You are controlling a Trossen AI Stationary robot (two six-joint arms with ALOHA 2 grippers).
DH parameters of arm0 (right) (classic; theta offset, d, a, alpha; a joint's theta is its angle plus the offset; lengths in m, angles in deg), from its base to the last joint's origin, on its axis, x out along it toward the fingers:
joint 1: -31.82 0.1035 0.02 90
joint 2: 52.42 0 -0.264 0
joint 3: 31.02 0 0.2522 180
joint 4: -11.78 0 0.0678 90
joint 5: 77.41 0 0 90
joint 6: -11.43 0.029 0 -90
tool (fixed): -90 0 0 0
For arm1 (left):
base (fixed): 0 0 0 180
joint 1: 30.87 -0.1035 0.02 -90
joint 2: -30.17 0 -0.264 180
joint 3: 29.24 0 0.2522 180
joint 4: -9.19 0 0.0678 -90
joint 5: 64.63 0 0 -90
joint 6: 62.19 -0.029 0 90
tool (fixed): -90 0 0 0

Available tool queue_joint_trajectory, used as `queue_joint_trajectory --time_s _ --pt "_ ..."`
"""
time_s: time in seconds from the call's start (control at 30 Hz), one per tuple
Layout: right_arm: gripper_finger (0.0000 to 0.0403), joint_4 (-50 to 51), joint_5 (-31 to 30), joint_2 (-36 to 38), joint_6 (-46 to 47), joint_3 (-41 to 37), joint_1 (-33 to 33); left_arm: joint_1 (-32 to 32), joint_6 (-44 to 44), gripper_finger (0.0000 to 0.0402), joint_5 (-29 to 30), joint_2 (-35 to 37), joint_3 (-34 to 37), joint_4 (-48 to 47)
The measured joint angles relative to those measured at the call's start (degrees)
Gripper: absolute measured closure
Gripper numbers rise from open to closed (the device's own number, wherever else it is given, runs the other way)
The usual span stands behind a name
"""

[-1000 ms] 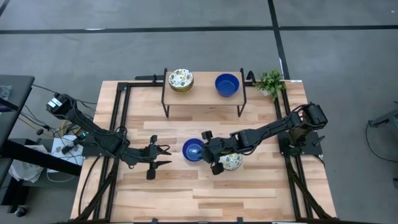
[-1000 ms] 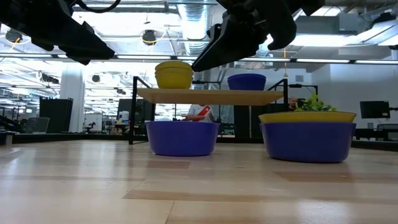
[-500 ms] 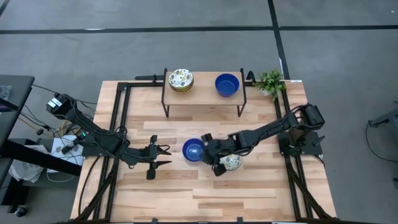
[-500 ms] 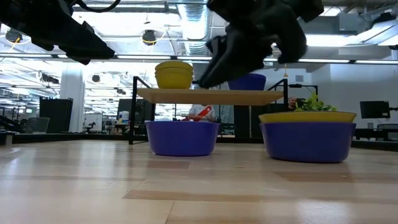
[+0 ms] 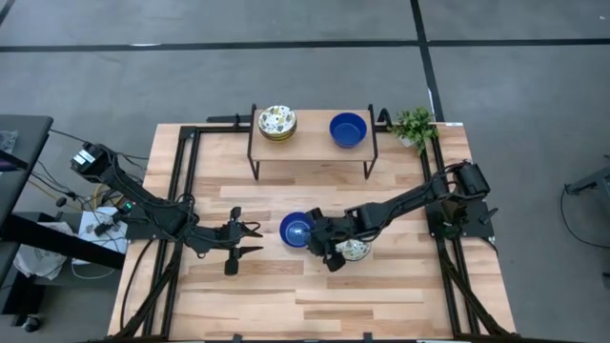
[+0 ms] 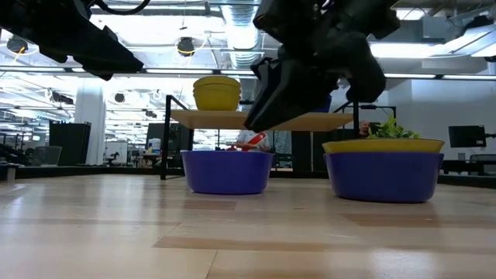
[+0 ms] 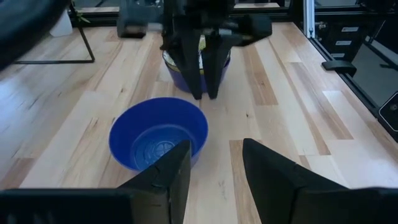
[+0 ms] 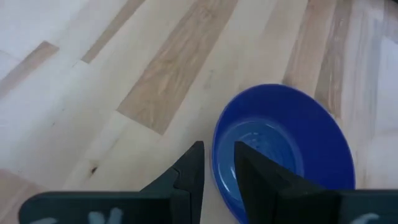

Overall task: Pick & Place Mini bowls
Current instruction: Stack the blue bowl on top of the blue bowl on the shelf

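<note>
The lone blue bowl has to go with the blue bowl on the shelf (image 5: 348,131), so the right gripper needs to grab the lone bowl by its rim (image 5: 297,212) next.
A lone blue mini bowl (image 5: 294,229) stands on its base on the wooden table near the middle. To its right a patterned mini bowl sits nested in another blue one (image 5: 355,251). My right gripper (image 5: 317,235) hangs slanting down over the lone bowl's right rim (image 8: 216,158), its fingers a narrow gap apart on either side of that rim, above it and holding nothing. In the left wrist view its fingertips (image 7: 206,94) end just above the bowl's far rim. My left gripper (image 5: 240,242) waits open, left of the lone bowl (image 7: 158,134).
A low stand (image 5: 313,145) at the far middle carries a stack of patterned bowls (image 5: 277,122) and a blue bowl (image 5: 348,130). A small potted plant (image 5: 414,125) stands at the far right. Black frame rails (image 5: 186,181) run along the table's sides.
My right gripper has come down toward the lone blue bowl's right rim and tipped more steeply downward, with the gap between its fingers unchanged. The bowls have stayed where they were.
</note>
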Motion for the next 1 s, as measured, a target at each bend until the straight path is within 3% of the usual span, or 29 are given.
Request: queue_joint_trajectory --time_s 0.43,1.0 --pt "0.0323 6.61 -0.65 -7.02 0.49 8.01 -0.04 -0.37 0.08 0.0256 -0.05 -2.63 -0.04 0.85" --pt "0.0323 8.14 -0.06 -7.73 0.59 8.45 -0.11 -0.37 0.0 0.0256 -0.22 -2.64 -0.04 1.91"
